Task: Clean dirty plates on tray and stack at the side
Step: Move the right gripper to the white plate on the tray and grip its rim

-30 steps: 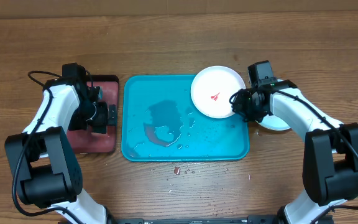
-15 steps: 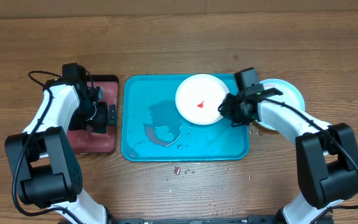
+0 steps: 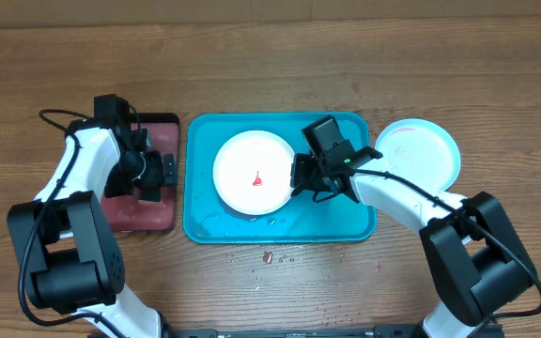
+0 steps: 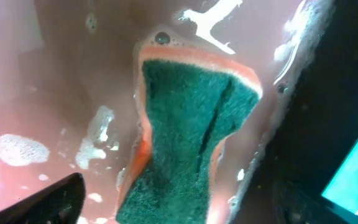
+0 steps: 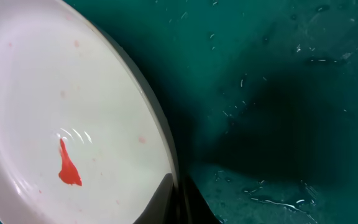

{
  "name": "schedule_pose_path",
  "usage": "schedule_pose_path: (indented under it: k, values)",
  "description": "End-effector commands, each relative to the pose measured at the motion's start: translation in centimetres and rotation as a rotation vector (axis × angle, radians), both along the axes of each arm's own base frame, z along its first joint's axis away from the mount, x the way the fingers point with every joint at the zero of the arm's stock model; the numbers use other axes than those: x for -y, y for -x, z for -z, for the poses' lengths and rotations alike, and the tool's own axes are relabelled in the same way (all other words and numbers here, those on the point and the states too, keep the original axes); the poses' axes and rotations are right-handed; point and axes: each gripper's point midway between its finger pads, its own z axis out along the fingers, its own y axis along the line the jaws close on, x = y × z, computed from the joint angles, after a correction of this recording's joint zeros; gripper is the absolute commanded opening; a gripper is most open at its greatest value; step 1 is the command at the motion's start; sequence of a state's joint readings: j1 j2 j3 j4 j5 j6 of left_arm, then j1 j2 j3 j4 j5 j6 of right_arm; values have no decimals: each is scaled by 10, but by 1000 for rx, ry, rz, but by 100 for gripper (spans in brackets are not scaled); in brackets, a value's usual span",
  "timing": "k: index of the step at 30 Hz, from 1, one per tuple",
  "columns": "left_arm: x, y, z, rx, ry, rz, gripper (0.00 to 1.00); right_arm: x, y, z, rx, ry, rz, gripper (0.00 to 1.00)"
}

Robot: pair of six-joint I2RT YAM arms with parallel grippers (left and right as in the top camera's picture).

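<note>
My left gripper should close now: the sponge has its narrow part [image 4: 180, 152] between my fingers, which reach past its sides in the left wrist view.
A white-rimmed dirty plate [image 3: 247, 169] with a red smear lies in the wet turquoise tray [image 3: 346, 214], left of its middle. My right gripper [image 3: 299, 178] is shut on the plate's right rim; the right wrist view shows both fingers [image 5: 176, 196] pinching the rim of the plate [image 5: 55, 93] over the tray floor [image 5: 278, 93]. A light blue plate [image 3: 423, 155] lies on the table to the right of the tray. The yellow-green plate is out of view. My left gripper [image 3: 153, 176] is open, with its fingers [image 4: 179, 208] on either side of a teal sponge [image 4: 194, 137].
The sponge lies in a black-rimmed pinkish tray [image 3: 130, 211] left of the turquoise tray, with soapy water on its floor [image 4: 55, 81]. Small red crumbs [image 3: 267, 255] and drops lie on the wooden table in front of the turquoise tray.
My right gripper has carried the white plate leftward from the tray's back right corner to left of its middle. The light blue plate is now uncovered. The left arm has not moved.
</note>
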State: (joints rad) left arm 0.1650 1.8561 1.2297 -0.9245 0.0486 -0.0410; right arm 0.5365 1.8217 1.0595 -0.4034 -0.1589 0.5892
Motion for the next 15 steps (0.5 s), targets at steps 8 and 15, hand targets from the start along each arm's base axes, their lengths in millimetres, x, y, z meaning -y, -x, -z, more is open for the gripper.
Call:
schedule_pose_path:
  k: [8, 15]
  values:
    - [13, -6, 2, 19, 74, -48, 49, 16, -14, -13, 88, 90, -39, 4]
    - [12, -6, 2, 17, 70, -44, 32, 26, -7, -8, 70, 153, -72, 4]
